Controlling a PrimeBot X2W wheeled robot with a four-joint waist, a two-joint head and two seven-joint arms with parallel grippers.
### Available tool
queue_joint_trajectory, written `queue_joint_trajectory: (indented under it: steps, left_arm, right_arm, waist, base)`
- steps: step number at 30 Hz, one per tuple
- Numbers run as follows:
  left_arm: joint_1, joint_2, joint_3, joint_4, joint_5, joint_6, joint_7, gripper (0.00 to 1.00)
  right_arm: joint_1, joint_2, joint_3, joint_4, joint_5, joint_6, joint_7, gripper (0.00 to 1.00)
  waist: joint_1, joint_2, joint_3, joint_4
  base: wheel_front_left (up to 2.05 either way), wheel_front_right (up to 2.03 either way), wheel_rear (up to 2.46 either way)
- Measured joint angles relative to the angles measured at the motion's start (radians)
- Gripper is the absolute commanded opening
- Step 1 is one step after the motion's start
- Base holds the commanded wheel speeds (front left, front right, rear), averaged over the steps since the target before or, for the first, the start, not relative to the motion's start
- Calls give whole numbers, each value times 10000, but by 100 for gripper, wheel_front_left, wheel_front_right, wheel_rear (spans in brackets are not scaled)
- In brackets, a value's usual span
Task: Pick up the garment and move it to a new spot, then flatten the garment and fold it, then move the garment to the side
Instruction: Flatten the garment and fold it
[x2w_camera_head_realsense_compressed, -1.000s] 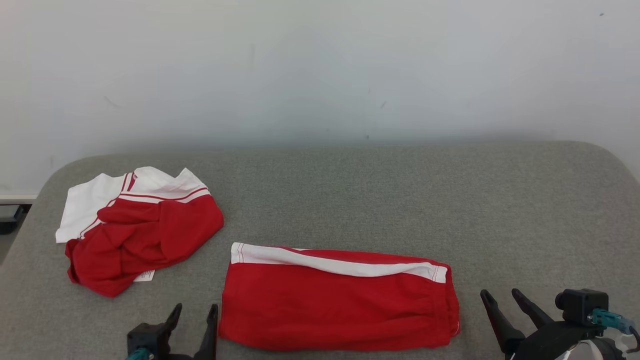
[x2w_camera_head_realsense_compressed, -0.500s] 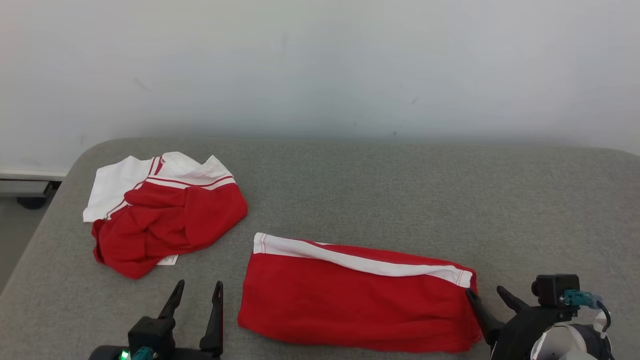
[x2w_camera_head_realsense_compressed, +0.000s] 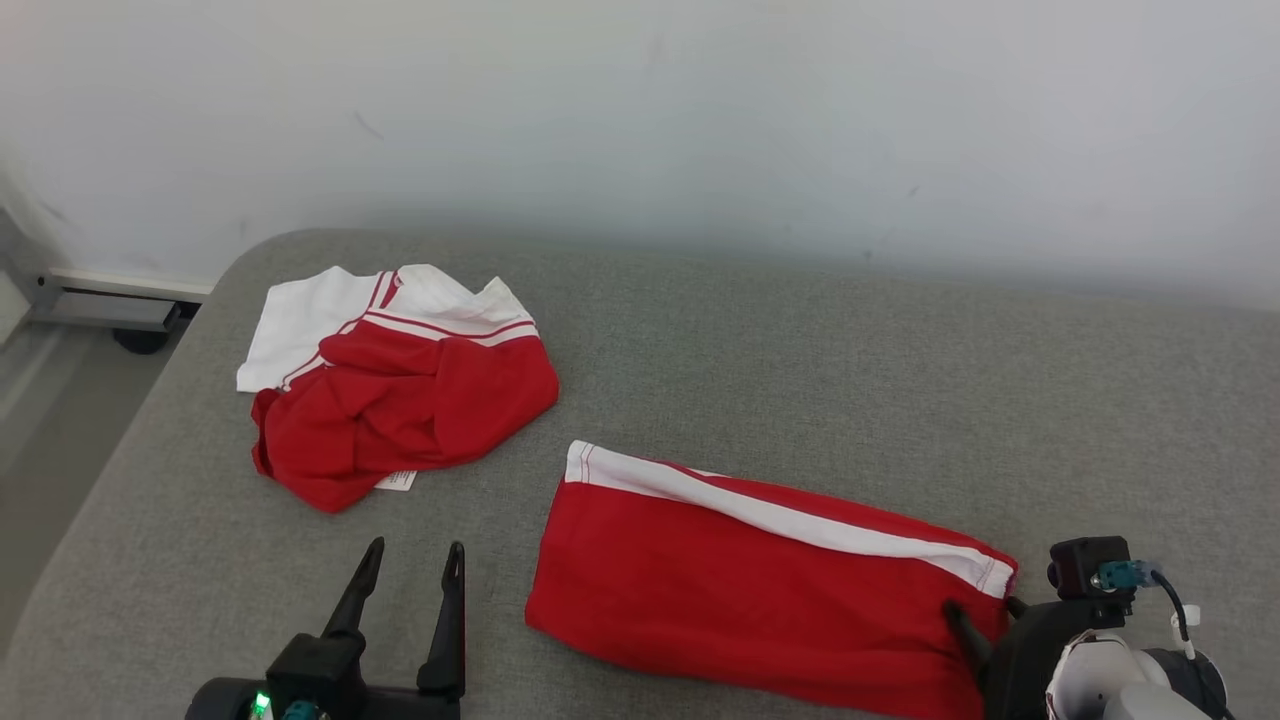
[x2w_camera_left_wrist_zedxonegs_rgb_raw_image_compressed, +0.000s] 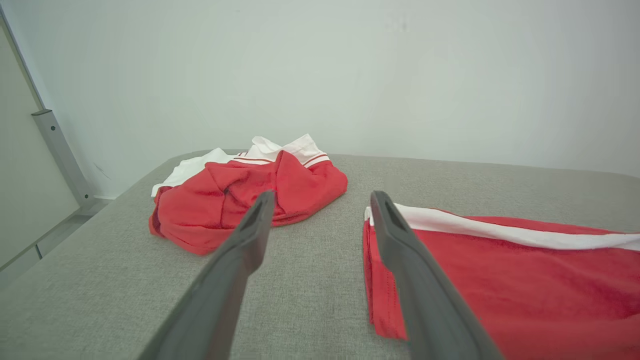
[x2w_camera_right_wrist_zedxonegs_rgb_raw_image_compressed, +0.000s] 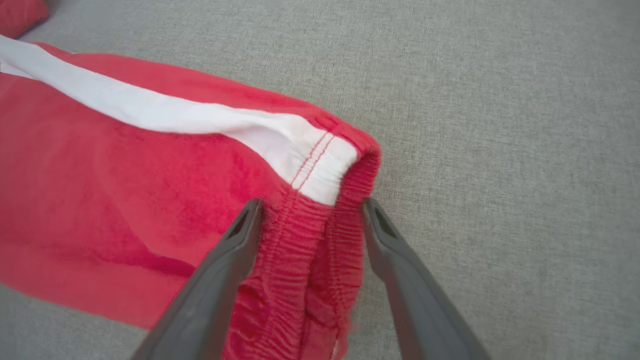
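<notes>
I will grab the red garment by its gathered elastic waistband with my right gripper next, to fold it over on itself.
A folded red garment (x2w_camera_head_realsense_compressed: 760, 590) with a white side stripe lies flat on the grey padded surface (x2w_camera_head_realsense_compressed: 800, 350), right of centre. My right gripper (x2w_camera_head_realsense_compressed: 982, 606) is open at its right end. In the right wrist view the elastic waistband (x2w_camera_right_wrist_zedxonegs_rgb_raw_image_compressed: 320, 235) sits between the two spread fingers of my right gripper (x2w_camera_right_wrist_zedxonegs_rgb_raw_image_compressed: 312, 202), and I cannot tell if they touch it. My left gripper (x2w_camera_head_realsense_compressed: 416, 548) stands open just left of the garment, holding nothing. In the left wrist view my left gripper (x2w_camera_left_wrist_zedxonegs_rgb_raw_image_compressed: 322, 196) points at bare fabric beside the garment's (x2w_camera_left_wrist_zedxonegs_rgb_raw_image_compressed: 500, 280) left edge.
A crumpled red and white piece of clothing (x2w_camera_head_realsense_compressed: 400, 400) lies at the back left, also seen ahead in the left wrist view (x2w_camera_left_wrist_zedxonegs_rgb_raw_image_compressed: 240, 200). The surface's rounded left edge drops to the floor by a metal rail (x2w_camera_head_realsense_compressed: 100, 310). A pale wall stands behind.
The head camera has turned, so the whole picture has shifted right. My right gripper has moved in onto the garment's waistband end. Both grippers stay open.
</notes>
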Motion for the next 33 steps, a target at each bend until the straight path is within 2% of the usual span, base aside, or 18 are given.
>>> queue_joint_trajectory:
  steps: [14, 15, 16, 17, 27, 33]
  left_arm:
    - [100, -155, 389, -472, 445, 0, 138, 100]
    - [169, -165, 410, -514, 464, 0, 153, 100]
    - [224, -180, 414, -527, 479, 0, 184, 100]
    - [238, -194, 418, -527, 489, 0, 230, 100]
    - [586, -268, 706, -662, 516, 0, 405, 100]
    - [624, -297, 721, -715, 504, 0, 477, 100]
  right_arm:
    - [-637, 376, 167, 1189, 31, -79, 717, 100]
    - [-700, 397, 207, 1267, 31, -79, 780, 47]
    - [-739, 405, 236, 1319, 31, -77, 828, 18]
    - [-746, 408, 249, 1346, 31, -65, 832, 0]
    - [-1034, 497, 247, 1620, 188, 558, 909, 0]
    - [-1111, -552, 6, 1760, 194, 765, 905, 0]
  waist:
    - [0, 0, 292, 403]
    - [-1, -1, 295, 405]
    - [0, -1, 298, 407]
    - [0, 0, 301, 409]
    - [0, 0, 247, 188]
    - [0, 0, 126, -144]
  base:
    - [0, 0, 0]
    - [0, 0, 0]
    - [0, 0, 0]
    - [0, 0, 0]
    - [0, 0, 0]
    - [0, 0, 0]
